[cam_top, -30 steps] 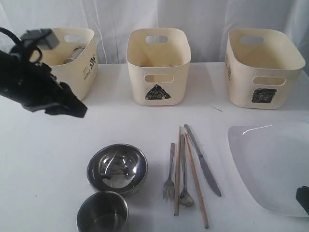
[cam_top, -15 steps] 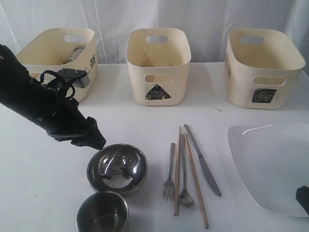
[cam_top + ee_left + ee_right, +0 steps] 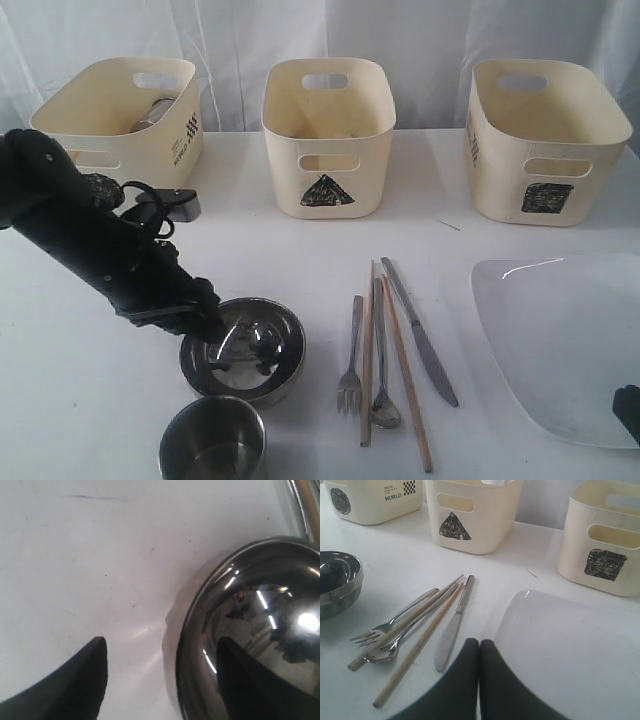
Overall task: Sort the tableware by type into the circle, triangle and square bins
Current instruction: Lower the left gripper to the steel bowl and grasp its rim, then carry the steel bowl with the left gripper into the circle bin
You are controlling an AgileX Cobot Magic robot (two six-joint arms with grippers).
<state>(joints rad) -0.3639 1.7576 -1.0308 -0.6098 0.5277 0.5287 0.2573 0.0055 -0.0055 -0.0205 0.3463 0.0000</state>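
Observation:
The steel bowl spreads too wide for the fingers, so the robot's left gripper should next pick up the bowl by its thin upright rim (image 3: 186, 625).
My left gripper (image 3: 207, 322) is open and straddles the far-left rim of the steel bowl (image 3: 262, 345). In the left wrist view one finger (image 3: 80, 685) is outside on the table and the other is inside the steel bowl (image 3: 260, 590). The steel cup (image 3: 212, 440) stands just in front of the bowl. Fork (image 3: 350, 355), spoon (image 3: 380, 375), knife (image 3: 420, 335) and two chopsticks (image 3: 404, 365) lie side by side mid-table. My right gripper (image 3: 479, 643) is shut on nothing, over the near edge of the large white plate (image 3: 570, 650). No white bowl is in view.
Three cream bins line the back: the circle bin (image 3: 367, 497) with a steel item (image 3: 150, 112) inside, the triangle bin (image 3: 328, 135) and the square bin (image 3: 545, 140). The white plate (image 3: 565, 340) fills the front right. Only a dark tip of the right gripper (image 3: 628, 410) shows there.
My left arm has swung down and to the right from beside the circle bin to the steel bowl's rim. The right gripper and the tableware have not moved.

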